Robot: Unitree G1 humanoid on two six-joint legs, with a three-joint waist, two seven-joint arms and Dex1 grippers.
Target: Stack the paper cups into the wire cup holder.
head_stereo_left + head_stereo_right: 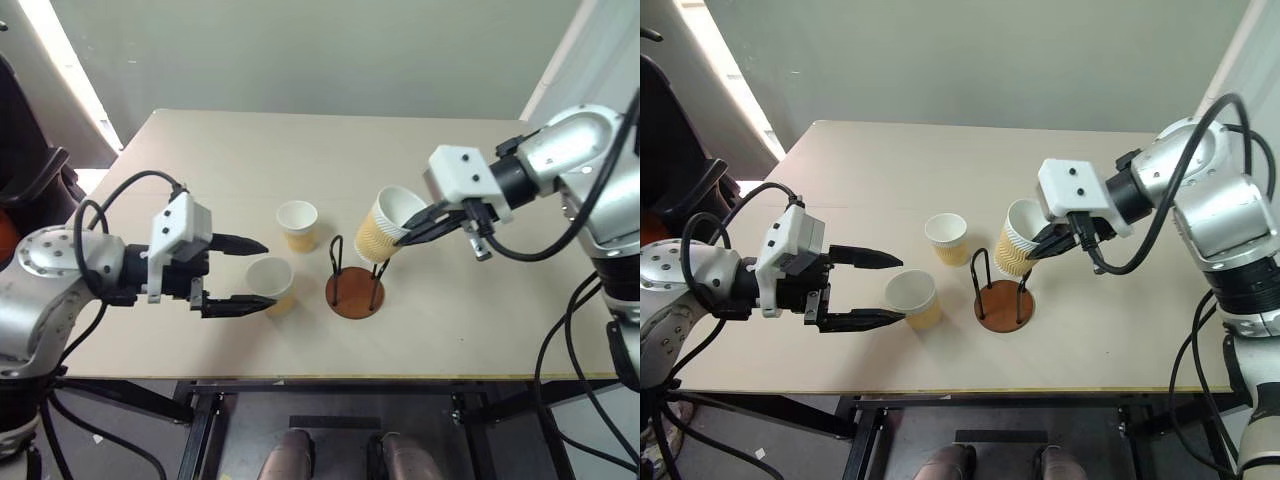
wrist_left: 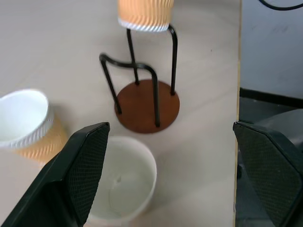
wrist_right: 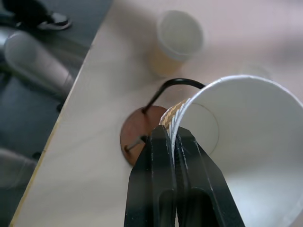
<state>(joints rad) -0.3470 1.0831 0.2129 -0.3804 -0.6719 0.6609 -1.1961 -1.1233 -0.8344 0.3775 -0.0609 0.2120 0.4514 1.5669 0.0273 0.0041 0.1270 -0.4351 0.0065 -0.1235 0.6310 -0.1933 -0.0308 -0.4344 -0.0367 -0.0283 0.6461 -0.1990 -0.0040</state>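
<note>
The near paper cup has round sides that slope down to a narrow base, so I will pinch it next with my left gripper by the thin side at its open rim (image 2: 155,173).
My right gripper (image 1: 412,232) is shut on the rim of a tilted paper cup (image 1: 385,226), held in the air just above the wire cup holder (image 1: 354,280), whose brown disc base (image 2: 147,106) rests on the table. The pinch on the cup wall (image 3: 173,126) is plain in the right wrist view. A second paper cup (image 1: 271,285) stands upright near the front edge, below and just beyond the wide-open fingers of my left gripper (image 1: 248,275), untouched. A third paper cup (image 1: 298,225) stands upright behind it.
The tan table (image 1: 200,160) has bare room at the back and on both sides. Its front edge (image 1: 330,377) runs close to the holder and the near cup. A dark chair (image 1: 25,150) stands off the table's left.
</note>
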